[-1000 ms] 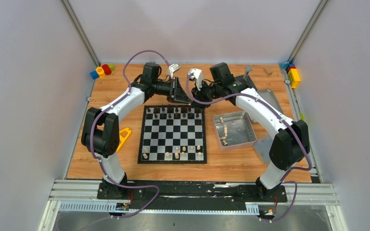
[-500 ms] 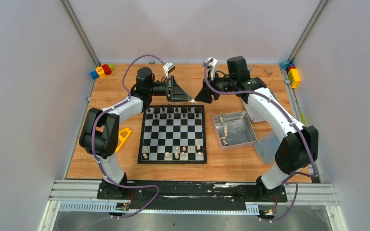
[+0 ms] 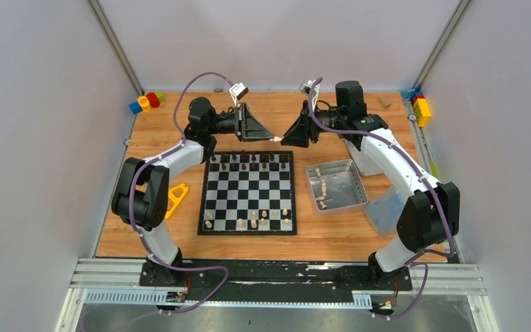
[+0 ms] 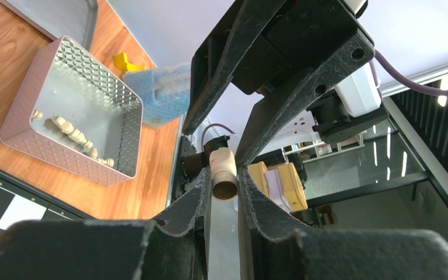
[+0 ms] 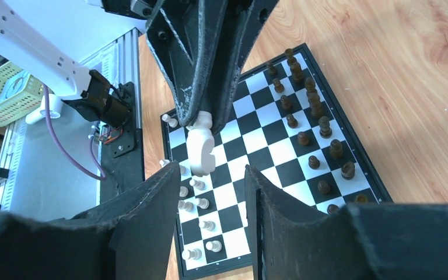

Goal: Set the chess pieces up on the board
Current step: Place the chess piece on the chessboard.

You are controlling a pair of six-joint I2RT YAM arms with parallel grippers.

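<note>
My right gripper takes the pale chess piece by its carved head [image 3: 276, 139] next, so its round base stays free to stand on the board [image 3: 249, 190].
The board [image 3: 249, 190] lies mid-table. Dark chess pieces [image 3: 249, 160] fill its far rows and a few pale ones [image 3: 263, 220] stand along its near edge. My left gripper [image 3: 272, 137] hangs above the board's far edge, shut on a pale chess piece [image 4: 222, 163] whose round base faces the left wrist camera. That same piece [image 5: 200, 149] juts from the left gripper's fingers in the right wrist view. Facing it, a little apart, my right gripper [image 5: 213, 175] is open with nothing between its fingers. It shows tip to tip with the left gripper in the top view [image 3: 285, 140].
A silver tin [image 3: 349, 190] right of the board holds several pale pieces [image 4: 73, 133]. A clear plastic bag [image 3: 384, 207] lies just right of it. Coloured bricks sit at the far left corner [image 3: 145, 102] and far right corner [image 3: 420, 107]. A yellow part [image 3: 178, 196] lies left of the board.
My right gripper has opened and let go of the pale piece, which stays in the left gripper. Both arms have risen higher above the board's far edge.
</note>
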